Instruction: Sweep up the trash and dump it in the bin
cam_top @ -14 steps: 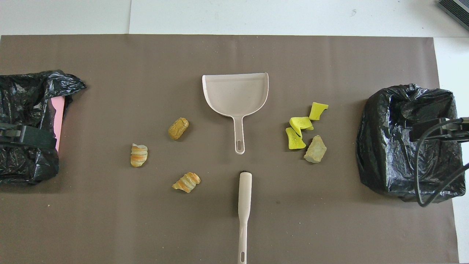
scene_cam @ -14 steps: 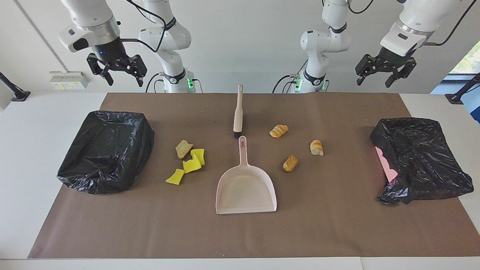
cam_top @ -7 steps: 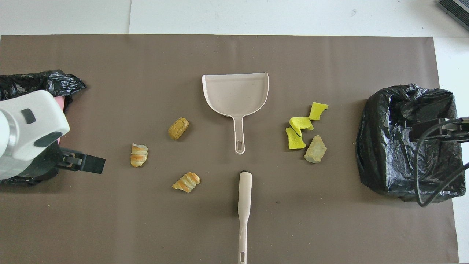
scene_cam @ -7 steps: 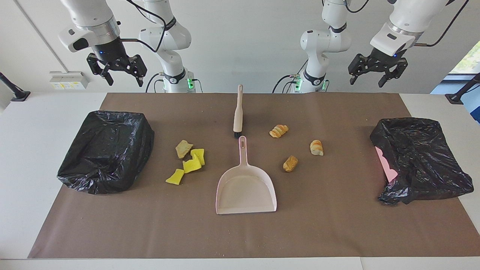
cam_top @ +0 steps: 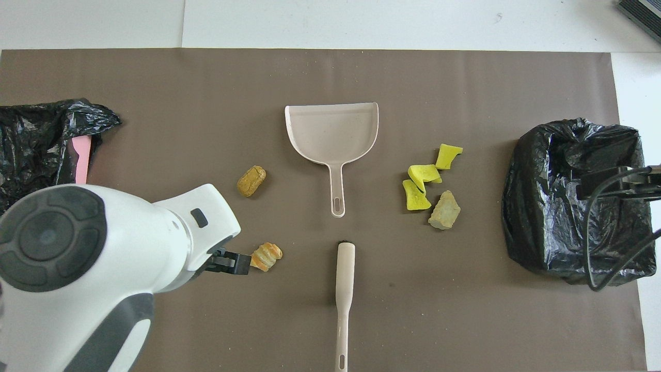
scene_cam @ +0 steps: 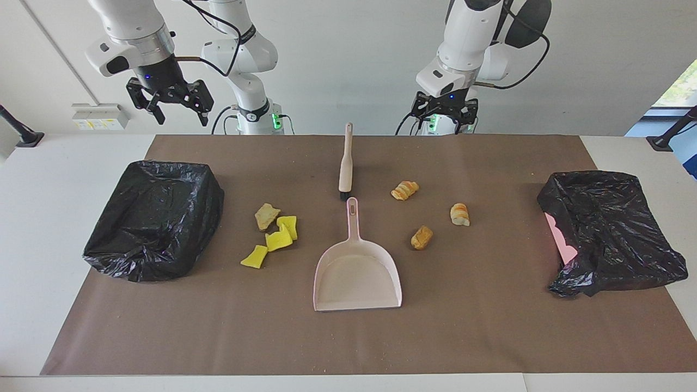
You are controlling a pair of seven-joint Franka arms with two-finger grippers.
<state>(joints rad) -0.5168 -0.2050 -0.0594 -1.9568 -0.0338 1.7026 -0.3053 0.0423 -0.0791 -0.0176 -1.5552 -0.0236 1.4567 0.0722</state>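
Note:
The long brush has its broad head at one end of the brush, so the robot's left gripper needs to grab the brush's handle close to the head next, near the middle.
The trash lies in two groups on the brown mat. Three golden bread chunks are toward the left arm's end. Yellow sponge scraps and a tan chunk are toward the right arm's end. Between them lie the pale pink dustpan and, nearer the robots, the beige-handled brush. A black-bagged bin stands at each end. My left gripper hangs open high above the mat, on the side where the bread chunks lie. My right gripper waits open, high over its end.
In the overhead view the left arm's white body covers one bread chunk and the mat around it. A pink edge shows where the bag has slipped on the bin at the left arm's end. Fine crumbs dot the mat.
The left arm has swung from above the bin at its end toward the middle of the table, gripper still open. The right arm and everything on the mat have stayed put.

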